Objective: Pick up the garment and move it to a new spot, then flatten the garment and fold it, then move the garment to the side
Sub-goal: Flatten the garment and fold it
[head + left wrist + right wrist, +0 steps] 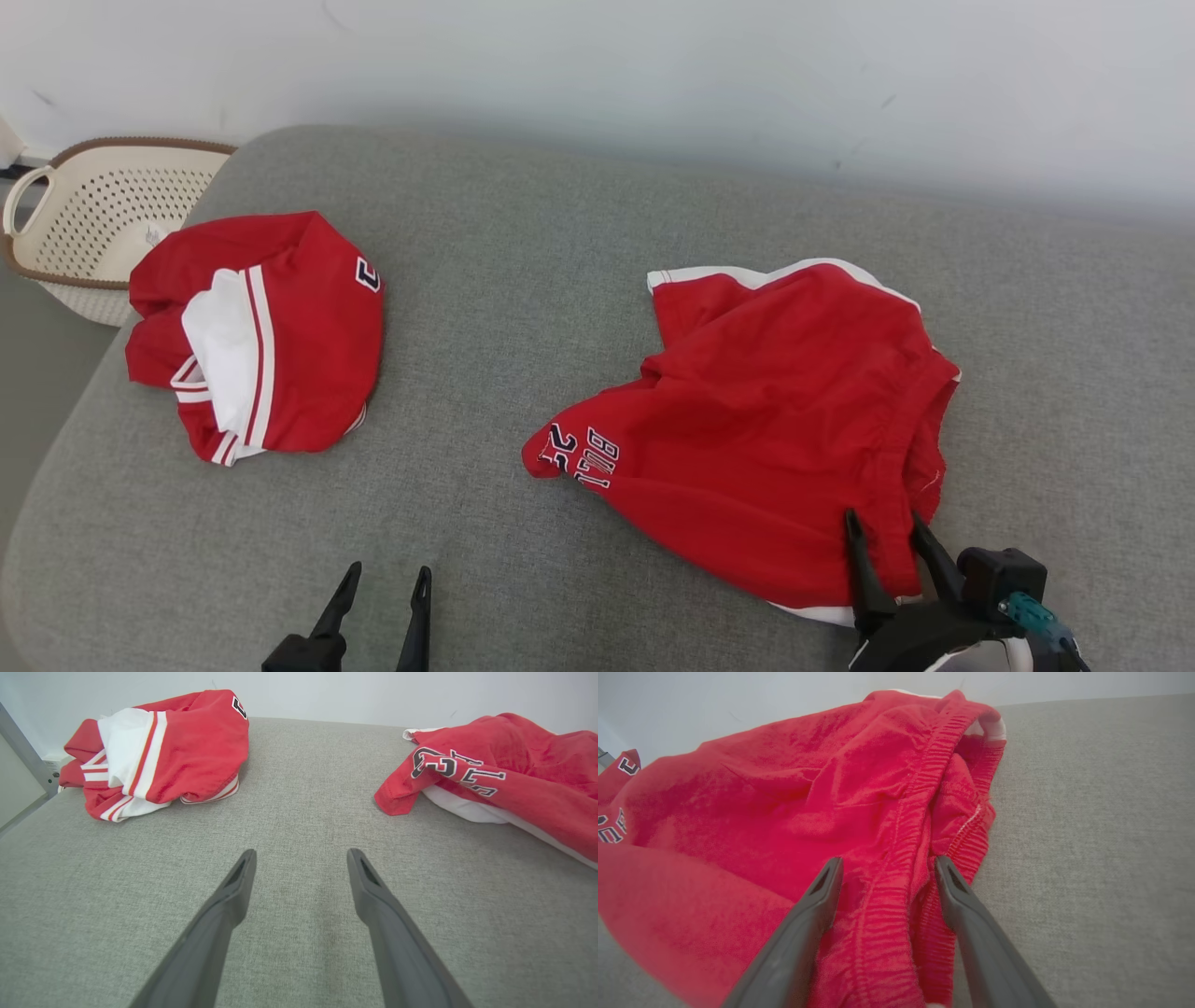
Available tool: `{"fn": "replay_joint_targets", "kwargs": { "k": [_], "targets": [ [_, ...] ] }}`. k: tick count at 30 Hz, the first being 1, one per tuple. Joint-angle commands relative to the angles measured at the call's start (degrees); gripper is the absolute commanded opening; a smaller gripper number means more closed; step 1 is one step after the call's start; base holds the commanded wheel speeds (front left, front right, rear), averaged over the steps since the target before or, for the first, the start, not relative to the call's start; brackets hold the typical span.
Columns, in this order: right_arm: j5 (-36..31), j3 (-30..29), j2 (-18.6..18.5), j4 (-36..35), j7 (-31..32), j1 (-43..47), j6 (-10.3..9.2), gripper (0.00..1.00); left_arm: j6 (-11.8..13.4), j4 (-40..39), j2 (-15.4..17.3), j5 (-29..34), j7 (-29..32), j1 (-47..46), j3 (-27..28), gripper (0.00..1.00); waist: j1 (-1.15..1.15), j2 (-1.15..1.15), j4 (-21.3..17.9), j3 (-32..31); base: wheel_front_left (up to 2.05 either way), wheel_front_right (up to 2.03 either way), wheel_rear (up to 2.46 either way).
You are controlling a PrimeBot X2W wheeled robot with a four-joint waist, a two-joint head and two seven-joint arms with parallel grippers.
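The red shorts (751, 437) need to be picked up and moved to a new spot, so my right gripper needs to grab them by their ribbed waistband (891, 510) next.
A pair of red shorts with white trim and dark lettering, the garment (775, 411) (514, 760) (784, 793), lies crumpled on the right half of the grey cushion (523, 280). My right gripper (885, 527) (887, 868) is open over the near edge of the shorts, its two fingers on either side of the elastic waistband. My left gripper (387, 577) (301, 856) is open over bare cushion near the front edge, well left of the shorts, with nothing between its fingers.
A second red and white garment (257, 331) (163, 751) lies bunched at the cushion's left side. A cream perforated basket (103, 219) stands beyond the left edge. A pale wall (653, 65) runs behind the cushion.
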Motion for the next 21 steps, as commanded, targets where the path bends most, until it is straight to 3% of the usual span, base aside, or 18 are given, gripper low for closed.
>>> {"fn": "replay_joint_targets", "kwargs": {
  "k": [1,5,6,7,8,9,10,11,21],
  "targets": [
    [0.6,0.0,0.2,1.2,0.0,-1.1,0.00,1.00,0.0,-0.3,0.0,-0.1,-0.1,0.5,0.4,1.00,0.00,0.00,0.5,0.8,0.00,0.00,0.00],
    [1.2,0.6,0.0,2.8,0.0,-2.2,0.00,1.00,-0.3,-0.6,-0.2,-0.1,-0.1,-0.1,0.4,1.00,0.00,0.00,0.4,1.3,0.00,0.00,0.00],
    [1.4,0.9,-0.1,3.0,0.0,-2.5,0.00,0.95,-0.4,-0.7,-0.2,-0.2,-0.1,-0.3,0.4,1.00,0.00,0.00,0.4,1.4,0.00,0.00,0.00],
    [1.8,1.2,-0.2,2.9,0.0,-2.8,0.00,0.78,-0.3,-0.8,-0.2,-0.2,-0.1,-0.5,0.4,1.00,0.00,0.00,0.3,1.6,0.00,0.00,0.00],
    [2.0,1.5,-0.3,2.3,0.0,-3.1,0.00,0.47,-0.3,-0.9,-0.2,-0.3,-0.1,-0.6,0.4,1.00,0.00,0.00,0.3,1.7,0.00,0.00,0.00],
    [2.2,1.6,-0.4,1.7,0.0,-3.3,0.00,0.37,-0.4,-1.0,-0.3,-0.3,-0.1,-0.8,0.3,1.00,0.00,0.00,0.2,1.8,0.00,0.00,0.00],
    [2.4,1.7,-0.4,1.3,0.0,-3.3,0.00,0.15,-0.4,-1.2,-0.3,-0.3,-0.1,-0.9,0.2,1.00,0.00,0.00,0.1,1.8,0.00,0.00,0.00],
    [2.5,1.9,-0.5,0.8,0.0,-3.3,0.00,0.00,-0.5,-1.2,-0.3,-0.4,-0.1,-0.9,0.2,1.00,0.00,0.00,0.0,1.8,0.00,0.00,0.00],
    [4.1,3.2,-2.6,-1.6,0.0,-7.6,0.00,0.00,-0.6,-1.4,-0.3,-1.7,-0.1,-1.2,-2.0,1.00,0.00,0.00,0.5,2.9,0.00,0.00,0.00]
  ]
}}
